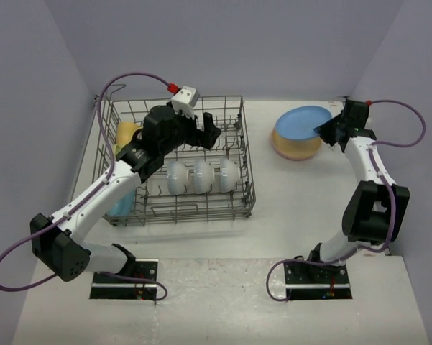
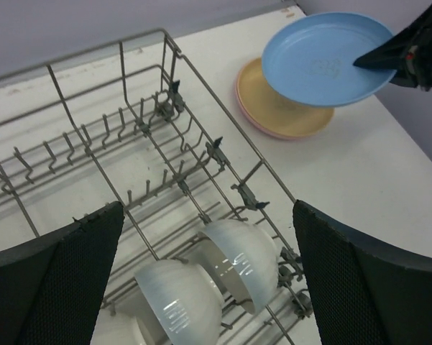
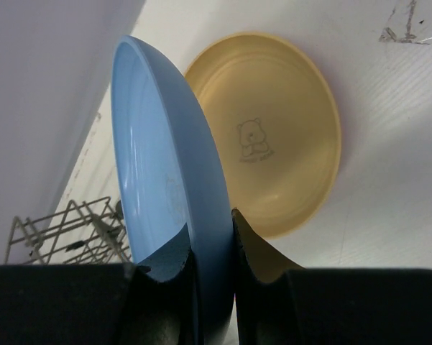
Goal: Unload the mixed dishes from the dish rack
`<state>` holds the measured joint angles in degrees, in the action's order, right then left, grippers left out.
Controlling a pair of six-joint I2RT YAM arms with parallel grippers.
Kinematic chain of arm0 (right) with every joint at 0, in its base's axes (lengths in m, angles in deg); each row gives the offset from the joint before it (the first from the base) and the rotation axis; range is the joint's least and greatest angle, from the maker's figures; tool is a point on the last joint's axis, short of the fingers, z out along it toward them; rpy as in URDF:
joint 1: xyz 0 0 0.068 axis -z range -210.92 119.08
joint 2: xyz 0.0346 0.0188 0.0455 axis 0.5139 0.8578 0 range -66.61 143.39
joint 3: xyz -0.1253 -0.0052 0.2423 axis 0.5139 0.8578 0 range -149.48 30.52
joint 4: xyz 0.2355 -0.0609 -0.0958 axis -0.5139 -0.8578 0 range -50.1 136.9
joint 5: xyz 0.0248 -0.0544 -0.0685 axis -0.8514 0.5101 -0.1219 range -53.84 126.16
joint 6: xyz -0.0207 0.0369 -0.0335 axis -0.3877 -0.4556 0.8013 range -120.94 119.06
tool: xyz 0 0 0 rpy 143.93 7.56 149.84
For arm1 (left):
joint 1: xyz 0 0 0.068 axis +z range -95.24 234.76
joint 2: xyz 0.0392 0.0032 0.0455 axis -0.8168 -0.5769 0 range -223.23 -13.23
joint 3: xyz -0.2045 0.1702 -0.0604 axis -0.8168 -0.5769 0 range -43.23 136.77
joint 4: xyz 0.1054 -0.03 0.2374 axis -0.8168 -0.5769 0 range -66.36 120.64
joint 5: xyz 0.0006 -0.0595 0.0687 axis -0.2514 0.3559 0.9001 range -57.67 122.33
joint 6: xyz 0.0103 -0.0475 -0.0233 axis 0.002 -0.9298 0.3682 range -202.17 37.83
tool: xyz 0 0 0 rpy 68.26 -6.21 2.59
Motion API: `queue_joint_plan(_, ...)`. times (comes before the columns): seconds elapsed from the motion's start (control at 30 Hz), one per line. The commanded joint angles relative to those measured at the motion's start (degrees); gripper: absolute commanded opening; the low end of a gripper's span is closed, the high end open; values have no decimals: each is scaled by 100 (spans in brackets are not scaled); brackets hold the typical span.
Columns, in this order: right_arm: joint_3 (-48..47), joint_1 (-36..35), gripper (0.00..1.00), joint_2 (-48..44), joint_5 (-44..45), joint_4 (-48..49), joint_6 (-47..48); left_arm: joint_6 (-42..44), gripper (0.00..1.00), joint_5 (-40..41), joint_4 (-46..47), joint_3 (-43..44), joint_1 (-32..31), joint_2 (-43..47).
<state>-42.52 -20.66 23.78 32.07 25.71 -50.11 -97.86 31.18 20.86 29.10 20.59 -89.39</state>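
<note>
My right gripper now keeps hold of the blue plate [image 1: 302, 121] and should first lower it about 8 cm and move about 3 cm outward, then let go on the orange plate. Released from this high, the blue plate would fall crooked over the stack's edge.
The grey wire dish rack [image 1: 241, 154] stands at the left. Three white bowls [image 1: 201, 177] lie on their sides in its front row; all three show in the left wrist view [image 2: 241, 259]. A yellow mug [image 1: 126, 135] and a light-blue mug [image 1: 122, 203] sit at its left end. My left gripper [image 1: 200, 135] hovers open and empty above the bowls [image 2: 208, 277]. My right gripper [image 1: 328, 131] is shut on the rim of the blue plate [image 1: 302, 121] [image 3: 162, 158] and holds it tilted just above the orange plate [image 1: 296, 148] [image 3: 280, 136], which lies on a pink plate [image 2: 269, 133].
The plate stack sits on the white table [image 1: 295, 215] just right of the rack, near the back wall. The rack's back tine rows [image 2: 93, 136] hold nothing. The rack corner shows in the right wrist view [image 3: 65, 230].
</note>
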Motion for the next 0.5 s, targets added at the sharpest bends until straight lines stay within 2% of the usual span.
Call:
queue_joint_plan(0.0,-264,37,0,452,-82,607,-67,-523,100,-544,-533,132,86,-162)
queue_joint_plan(0.2,-89,46,0,963,-241,1327,73,-497,100,-755,-525,-132,95,-127)
queue_joint_plan(0.47,44,37,0,1253,14,1486,188,-383,100,-1212,-358,-396,104,-188)
